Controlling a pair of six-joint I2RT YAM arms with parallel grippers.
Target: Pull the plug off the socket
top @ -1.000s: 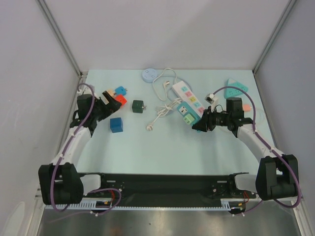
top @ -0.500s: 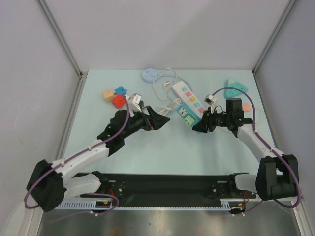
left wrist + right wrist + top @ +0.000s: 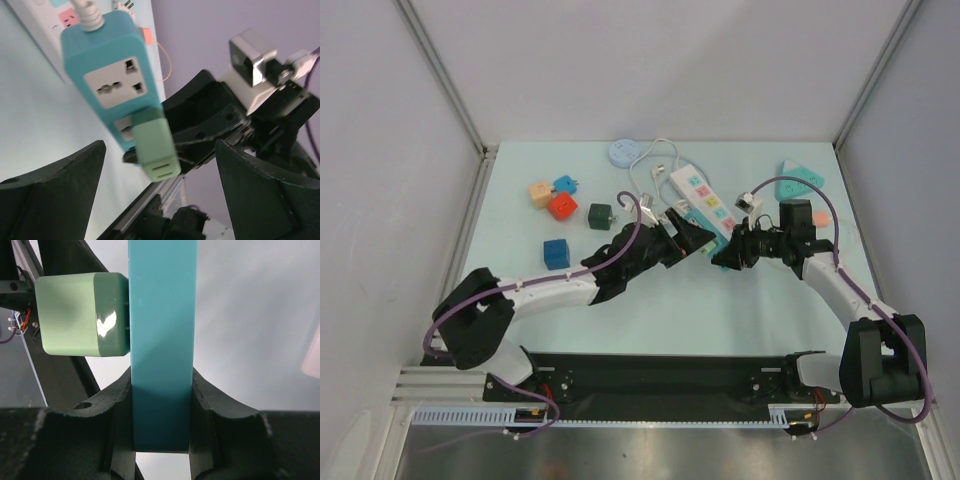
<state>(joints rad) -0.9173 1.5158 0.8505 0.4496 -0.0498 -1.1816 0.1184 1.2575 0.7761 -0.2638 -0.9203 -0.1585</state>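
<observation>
My left gripper grabs the green plug across opposite sides of its protruding body (image 3: 75,315) next, to pull the plug off the socket (image 3: 162,340).
A teal socket block (image 3: 112,75) carries a pale green plug (image 3: 155,150) pushed into its lower outlet. My right gripper (image 3: 161,415) is shut on the end of the teal socket (image 3: 162,340), with the green plug (image 3: 80,312) sticking out to the side just above its fingers (image 3: 112,410). My left gripper (image 3: 157,195) is open, its jaws standing wide on either side of the green plug without touching it. In the top view the left gripper (image 3: 695,240) meets the right gripper (image 3: 725,255) at mid-table and mostly hides the socket.
A white power strip (image 3: 698,192) with its looped cable (image 3: 650,170) lies just behind the grippers. Small cubes sit at the left: orange (image 3: 539,192), red (image 3: 562,206), dark green (image 3: 600,215), blue (image 3: 556,253). A round blue disc (image 3: 623,152) and a teal triangle (image 3: 802,177) lie at the back.
My left arm has swung from the far left, by the cubes, across the table to the socket. The right arm has stayed in place, holding the socket.
</observation>
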